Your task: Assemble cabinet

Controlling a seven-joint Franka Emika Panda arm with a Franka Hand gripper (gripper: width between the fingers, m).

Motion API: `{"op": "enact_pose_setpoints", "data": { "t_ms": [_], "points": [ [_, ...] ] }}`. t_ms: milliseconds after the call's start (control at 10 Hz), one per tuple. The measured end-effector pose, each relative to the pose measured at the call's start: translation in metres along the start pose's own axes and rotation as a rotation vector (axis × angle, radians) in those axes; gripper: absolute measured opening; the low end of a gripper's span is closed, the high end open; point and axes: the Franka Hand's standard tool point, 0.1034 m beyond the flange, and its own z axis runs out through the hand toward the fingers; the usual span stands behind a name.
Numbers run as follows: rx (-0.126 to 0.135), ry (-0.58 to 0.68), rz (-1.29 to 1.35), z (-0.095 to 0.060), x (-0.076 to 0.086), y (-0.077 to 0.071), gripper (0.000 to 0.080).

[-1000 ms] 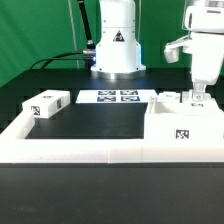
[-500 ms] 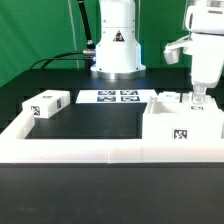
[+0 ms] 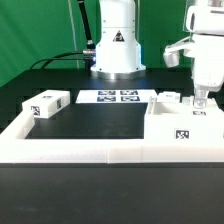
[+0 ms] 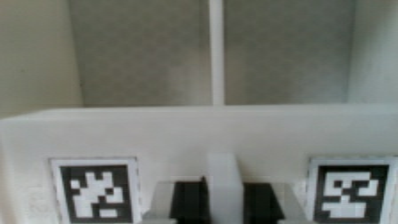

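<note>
The white panel edge between my fingers sits level against the cabinet body [image 3: 180, 122], so it is time to open my gripper now.
The cabinet [image 3: 181, 128] is a boxy white unit with tag markers, standing at the exterior view's right against the front rail. My gripper [image 3: 201, 100] reaches down onto its far side. In the wrist view my gripper [image 4: 221, 198] has its two dark fingers [image 4: 187, 200] pressed on either side of a narrow white ridge on the cabinet's far side, between two tags [image 4: 93, 188]. The jaws are shut on that ridge. A loose white block [image 3: 46, 103] with a tag lies at the exterior view's left.
The marker board [image 3: 112, 97] lies flat in front of the robot's base [image 3: 115, 55]. A long low white border rail [image 3: 90, 150] runs along the front and up the left side. A green curtain hangs behind.
The cabinet has shifted a little under my grip, first toward the exterior view's left and then back right. My gripper has moved slightly right with it.
</note>
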Motion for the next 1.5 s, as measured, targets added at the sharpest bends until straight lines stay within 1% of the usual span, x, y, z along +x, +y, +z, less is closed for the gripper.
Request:
{"op": "enact_pose_setpoints", "data": {
  "t_ms": [200, 400, 500, 600, 700, 800, 900, 1000, 1100, 1200, 1400, 1500],
  "points": [
    [0.013, -0.010, -0.018, 0.000, 0.000, 0.000, 0.0072],
    [0.014, -0.011, -0.022, -0.001, 0.001, 0.000, 0.0072],
    [0.009, -0.008, -0.025, -0.001, 0.004, 0.000, 0.0166],
    [0.006, -0.007, -0.027, -0.003, 0.005, 0.000, 0.0303],
    [0.003, -0.007, -0.039, -0.004, 0.005, 0.001, 0.0303],
    [-0.003, -0.008, -0.054, -0.008, 0.007, 0.002, 0.0486],
    [-0.008, -0.008, -0.052, -0.012, 0.007, 0.003, 0.0622],
    [-0.011, -0.010, -0.053, -0.018, 0.006, 0.001, 0.0622],
    [-0.013, -0.014, -0.057, -0.026, 0.004, -0.006, 0.0758],
    [-0.013, -0.019, -0.061, -0.034, 0.000, -0.017, 0.0787],
    [-0.010, -0.029, -0.069, -0.047, -0.010, -0.039, 0.0797],
    [-0.004, -0.037, -0.070, -0.051, -0.018, -0.054, 0.0797]
  ]
}}
